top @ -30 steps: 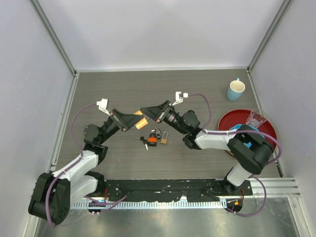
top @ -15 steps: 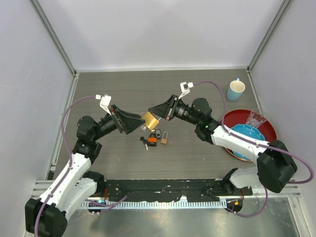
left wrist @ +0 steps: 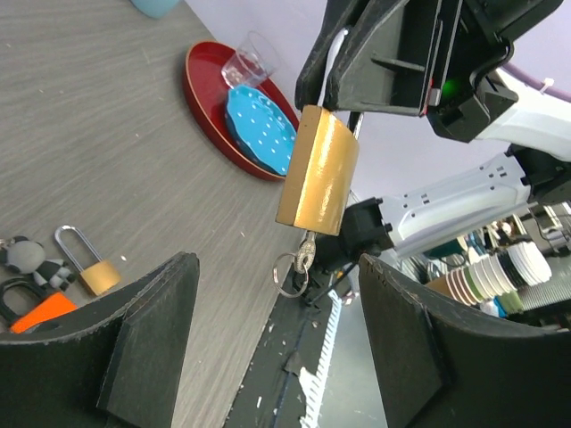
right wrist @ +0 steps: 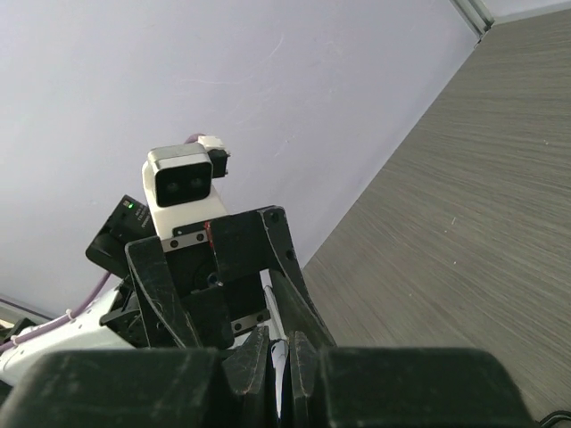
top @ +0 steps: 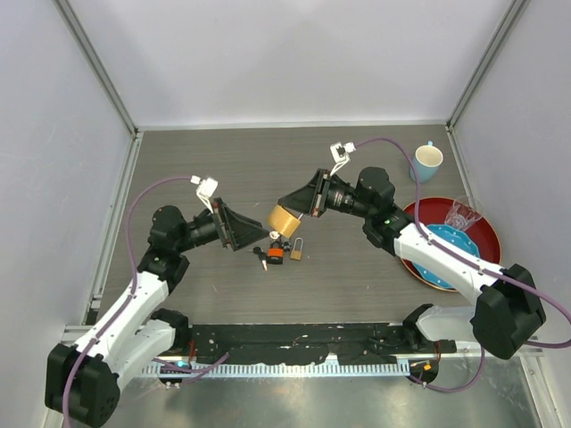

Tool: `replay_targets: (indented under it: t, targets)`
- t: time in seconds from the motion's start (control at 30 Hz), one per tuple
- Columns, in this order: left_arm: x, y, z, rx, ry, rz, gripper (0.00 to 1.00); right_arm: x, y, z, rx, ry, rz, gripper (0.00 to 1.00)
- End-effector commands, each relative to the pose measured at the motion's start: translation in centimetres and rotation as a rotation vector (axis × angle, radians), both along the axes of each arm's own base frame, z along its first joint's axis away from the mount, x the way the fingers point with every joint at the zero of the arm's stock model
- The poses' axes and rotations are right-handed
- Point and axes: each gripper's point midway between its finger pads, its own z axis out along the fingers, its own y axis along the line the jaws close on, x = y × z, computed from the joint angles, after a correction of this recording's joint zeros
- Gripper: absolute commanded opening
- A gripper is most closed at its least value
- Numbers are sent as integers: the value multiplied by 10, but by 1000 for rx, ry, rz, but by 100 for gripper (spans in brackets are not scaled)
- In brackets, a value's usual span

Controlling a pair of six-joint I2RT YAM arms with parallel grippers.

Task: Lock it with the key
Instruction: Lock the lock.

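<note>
The key's ring end [top: 275, 234] [left wrist: 304, 259] sticks out of the padlock's bottom, so my left gripper should next grab it there to lock the padlock and withdraw the key.
My right gripper [top: 296, 203] is shut on the shackle of a large brass padlock [top: 284, 218] and holds it in the air above the table. In the left wrist view the padlock [left wrist: 318, 169] hangs with a key [left wrist: 306, 252] and its ring [left wrist: 290, 272] sticking out of its underside. My left gripper [top: 257, 234] is open and empty, pointing at the padlock from the left. Its two fingers [left wrist: 134, 339] stand wide apart just short of the key. In the right wrist view the right gripper [right wrist: 278, 346] is nearly closed and the padlock is hidden.
A small brass padlock [top: 295, 250], an orange-and-black padlock [top: 275, 255] and loose keys [top: 259, 259] lie on the table below the grippers. A red tray [top: 419, 218] with a blue plate [top: 446, 245] and a glass [top: 461, 214] sits at the right. A blue mug [top: 426, 162] stands behind it.
The right arm has lifted the brass padlock and carried it to the right. The left gripper has followed to the right and a little nearer, staying open.
</note>
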Motion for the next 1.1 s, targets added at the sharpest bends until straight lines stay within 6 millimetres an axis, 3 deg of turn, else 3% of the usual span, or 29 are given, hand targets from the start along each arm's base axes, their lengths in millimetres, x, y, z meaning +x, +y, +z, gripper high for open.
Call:
replay_targets:
  t: [0.0, 0.17, 0.3, 0.67, 0.9, 1.07]
  targets:
    - [-9, -12, 14, -57, -58, -66, 75, -11, -6, 70, 135, -161, 22, 2]
    - [-15, -23, 15, -104, -50, -111, 68, -9, -4, 74, 176, -143, 23, 2]
    - [-18, -28, 16, -119, -55, -137, 49, -7, -4, 76, 182, -144, 11, 2]
    - [-21, -30, 13, -128, -54, -133, 25, -7, -4, 77, 198, -139, 17, 2]
    - [-23, -29, 8, -127, -50, -138, 0, -7, -3, 75, 192, -138, 16, 2]
    - [-24, -28, 7, -127, -45, -132, 0, -5, -3, 71, 182, -136, 13, 2]
